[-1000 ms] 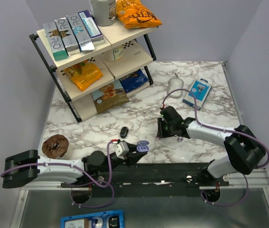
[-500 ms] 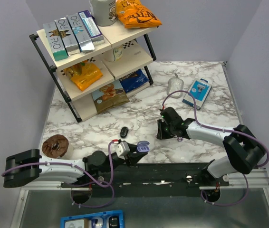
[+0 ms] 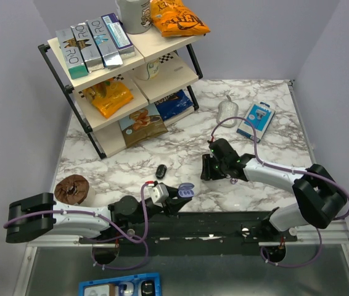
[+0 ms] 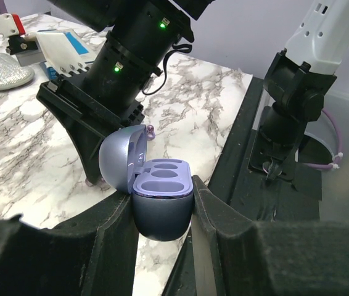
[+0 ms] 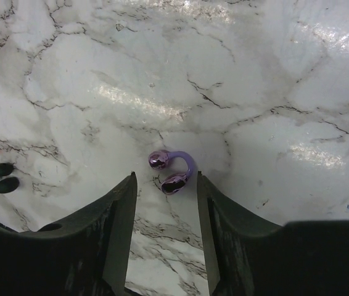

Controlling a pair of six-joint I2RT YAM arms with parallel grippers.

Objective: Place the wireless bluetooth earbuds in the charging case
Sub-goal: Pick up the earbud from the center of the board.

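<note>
My right gripper should next grab the purple earbud by its curved band (image 5: 189, 162), so both of its glossy ends stay free to go into the charging case.
The charging case (image 4: 162, 216), dark blue with a lilac inside and its lid open, is clamped upright between my left gripper's (image 4: 162, 206) fingers, near the table's front edge (image 3: 185, 190). Its wells look empty. A purple C-shaped clip earbud (image 5: 173, 168) with glossy ends lies on the marble, just beyond the tips of my right gripper (image 5: 165, 180), which is open and low over it (image 3: 206, 172). A black case shows at the left edge of the right wrist view. In the top view the one small black spot (image 3: 161, 170) is the black case.
A three-tier shelf rack (image 3: 125, 68) with snack packs stands at the back left. A brown roll (image 3: 71, 190) sits at the front left. A silver, glittery oval object (image 3: 227, 111) and a blue blister pack (image 3: 256, 121) lie at the back right. The arms' black base rail (image 3: 224, 225) runs along the near edge.
My right gripper has moved slightly left and toward the near edge, low over the marble. The left gripper with the case has stayed still.
</note>
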